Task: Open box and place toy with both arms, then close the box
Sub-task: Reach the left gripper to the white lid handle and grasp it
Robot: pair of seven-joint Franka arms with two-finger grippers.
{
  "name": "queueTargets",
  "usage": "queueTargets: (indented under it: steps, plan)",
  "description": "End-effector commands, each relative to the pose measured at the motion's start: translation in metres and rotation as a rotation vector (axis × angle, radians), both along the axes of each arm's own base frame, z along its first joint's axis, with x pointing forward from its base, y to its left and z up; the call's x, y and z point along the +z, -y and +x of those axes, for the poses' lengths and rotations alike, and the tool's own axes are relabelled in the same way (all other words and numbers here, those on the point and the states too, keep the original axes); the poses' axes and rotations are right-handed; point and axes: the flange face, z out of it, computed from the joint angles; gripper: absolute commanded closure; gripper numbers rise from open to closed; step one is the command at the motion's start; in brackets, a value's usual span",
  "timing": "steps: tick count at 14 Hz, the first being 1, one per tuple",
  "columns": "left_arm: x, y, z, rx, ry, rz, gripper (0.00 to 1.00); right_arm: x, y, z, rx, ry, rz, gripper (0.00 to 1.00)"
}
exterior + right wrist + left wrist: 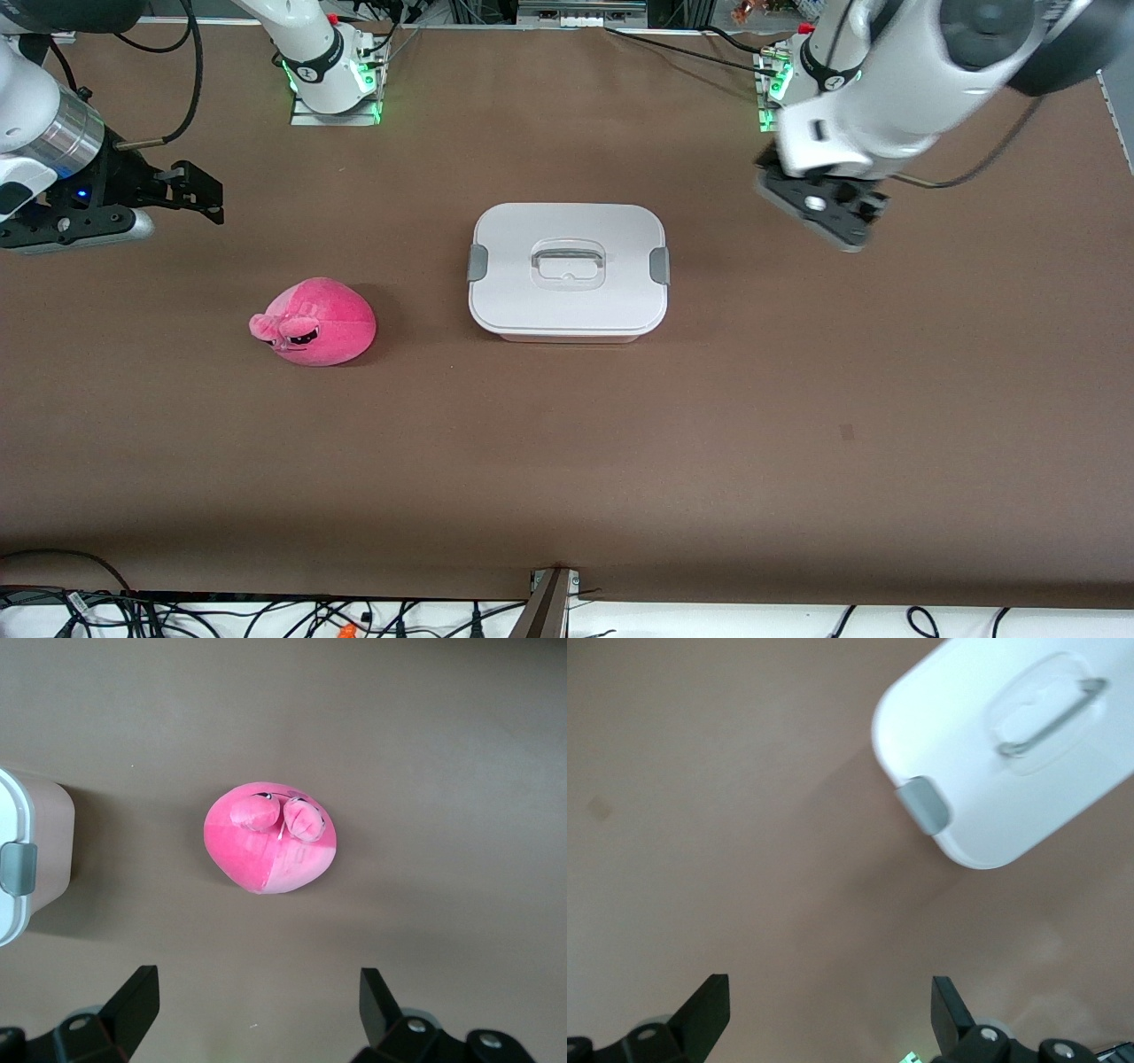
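The left gripper should get to the white lid (pixel 523 283) and take hold of its clear recessed handle (pixel 568 260), so that the box can be opened.
The box (pixel 567 301) stands closed in the middle of the table, its flat white lid (pixel 523 283) on, with a grey clip (pixel 477 263) at each end and a clear recessed handle (pixel 568 260). The hot-pink plush toy (pixel 314 322) lies on the table beside the box, toward the right arm's end. My left gripper (pixel 833 217) hangs open and empty over bare table off the box's other end; its wrist view shows the box (pixel 1010 753) and one clip (pixel 924 804) past the open gripper (pixel 830 1010). My right gripper (pixel 197 190) is open and empty over bare table; its wrist view shows the toy (pixel 270 837) and the box's end (pixel 27 859).
Brown table surface (pixel 567 461) all round. Both arm bases with green lights stand at the table's edge farthest from the front camera (pixel 335 84). Cables and a metal bracket (pixel 549 602) lie along the nearest edge. A small dark mark (pixel 846 432) is on the table.
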Motion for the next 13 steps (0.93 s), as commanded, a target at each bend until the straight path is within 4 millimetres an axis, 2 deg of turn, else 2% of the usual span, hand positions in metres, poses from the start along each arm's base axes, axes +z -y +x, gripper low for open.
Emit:
queueTargets:
  steps: [1, 3, 6, 9, 13]
  plan:
    - [-0.002, 0.057, -0.013, -0.19, 0.047, -0.059, 0.0, 0.004, 0.001, -0.006, 0.0, 0.008, 0.002, 0.0]
    - [-0.026, 0.083, -0.012, -0.255, 0.029, -0.101, 0.0, 0.005, 0.001, -0.006, 0.0, 0.014, 0.004, 0.0]
    - [-0.055, 0.139, -0.02, -0.354, 0.089, -0.197, 0.0, 0.006, -0.003, -0.007, 0.007, 0.015, 0.005, 0.0]
    - [-0.091, 0.17, -0.023, -0.524, 0.166, -0.235, 0.0, 0.006, -0.004, -0.007, 0.006, 0.012, 0.016, 0.0]
    - [-0.144, 0.178, -0.027, -0.612, 0.255, -0.204, 0.0, 0.006, -0.003, -0.006, 0.004, 0.017, 0.017, 0.0]
